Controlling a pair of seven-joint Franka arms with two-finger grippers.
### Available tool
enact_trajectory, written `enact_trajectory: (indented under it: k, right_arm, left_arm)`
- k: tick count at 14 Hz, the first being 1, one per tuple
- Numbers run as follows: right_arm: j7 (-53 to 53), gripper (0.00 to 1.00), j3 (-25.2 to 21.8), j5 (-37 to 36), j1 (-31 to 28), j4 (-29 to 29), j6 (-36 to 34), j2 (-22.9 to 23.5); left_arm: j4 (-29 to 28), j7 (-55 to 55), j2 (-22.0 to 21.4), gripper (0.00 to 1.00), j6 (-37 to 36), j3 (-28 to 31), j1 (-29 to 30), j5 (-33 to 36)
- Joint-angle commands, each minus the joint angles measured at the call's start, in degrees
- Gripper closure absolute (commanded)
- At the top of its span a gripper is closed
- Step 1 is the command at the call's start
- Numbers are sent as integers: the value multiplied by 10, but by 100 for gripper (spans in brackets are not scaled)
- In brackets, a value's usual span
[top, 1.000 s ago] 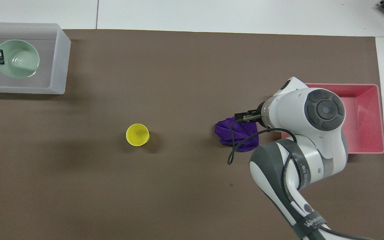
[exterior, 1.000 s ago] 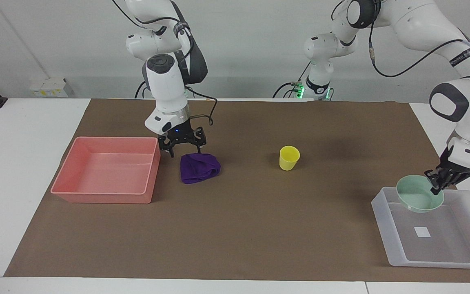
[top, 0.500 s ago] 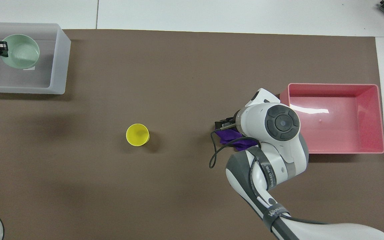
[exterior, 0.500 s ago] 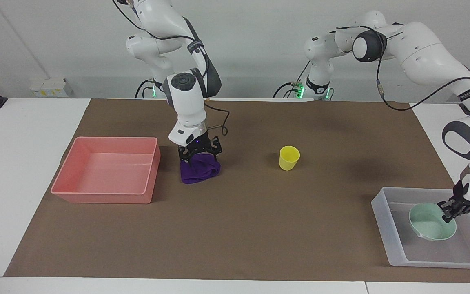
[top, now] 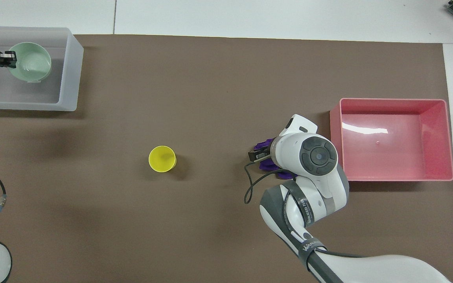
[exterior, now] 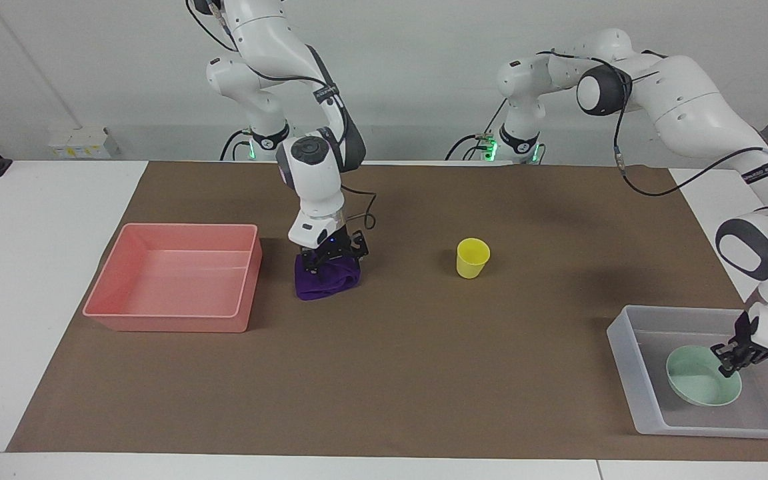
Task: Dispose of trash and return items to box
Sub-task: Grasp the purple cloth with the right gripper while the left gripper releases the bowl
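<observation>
The purple cloth lies slack in a crumpled wad (top: 269, 165), so my right gripper will next pinch it by the bunched folds on its top (top: 264, 157).
The purple cloth wad (exterior: 323, 284) lies on the brown mat beside the pink tray; in the overhead view only its edge (top: 266, 166) shows under the arm. My right gripper (exterior: 332, 259) is down on top of the cloth, fingers apart and pressed into its folds. The yellow cup (exterior: 473, 258) stands upright mid-mat, also in the overhead view (top: 162, 158). My left gripper (exterior: 731, 357) is shut on the rim of the mint-green bowl (exterior: 701, 387), low inside the translucent box (exterior: 627, 363) at the left arm's end. Both show from overhead: the bowl (top: 32, 63) and the box (top: 71, 59).
The pink tray (exterior: 157, 323) holds nothing and sits at the right arm's end of the mat, close beside the cloth. It also shows in the overhead view (top: 393, 179). The brown mat (exterior: 424, 373) covers the table's middle, with white table around it.
My left gripper has lowered the bowl from above the box's rim down into the box. My right gripper has moved from beside the pink tray over the cloth and down onto it.
</observation>
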Motion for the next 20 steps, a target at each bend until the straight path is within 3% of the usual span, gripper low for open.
enact_trajectory:
  k: [1,3,4,6,8,9,11,14,17,20]
  right_arm:
    - [-20,0,-2,9,-3,-15,14,-5]
    - [-27,0,-2,8,-6,-25,14,-7]
    - [-28,9,-2,9,-7,-27,15,-7]
    - [-24,49,-2,9,-7,-30,14,-7]
    - [-16,91,-2,9,-7,-31,13,-7]
    - [-2,99,-2,9,-8,-30,12,-7]
    - [41,100,-2,9,-4,-27,7,-8]
    - [79,100,-1,9,0,-13,-12,-13]
    - [123,100,-2,9,0,20,-90,-43]
    - [163,100,-2,8,-1,59,-156,-72]
  left_arm:
    - [-17,3,3,100,17,-3,9,11]
    - [-24,2,0,100,16,-3,12,13]
    - [-25,2,0,84,13,-3,10,13]
    - [-25,2,-7,34,5,-3,7,13]
    - [-25,2,-24,10,3,-3,2,14]
    - [-32,2,-41,0,-9,-3,-2,14]
    - [-57,2,-80,0,-27,-3,-19,12]
    - [-194,2,-195,0,-11,-4,-41,12]
    - [-317,-11,-306,0,-12,-4,-73,11]
    - [-390,-52,-363,0,-16,-4,-114,11]
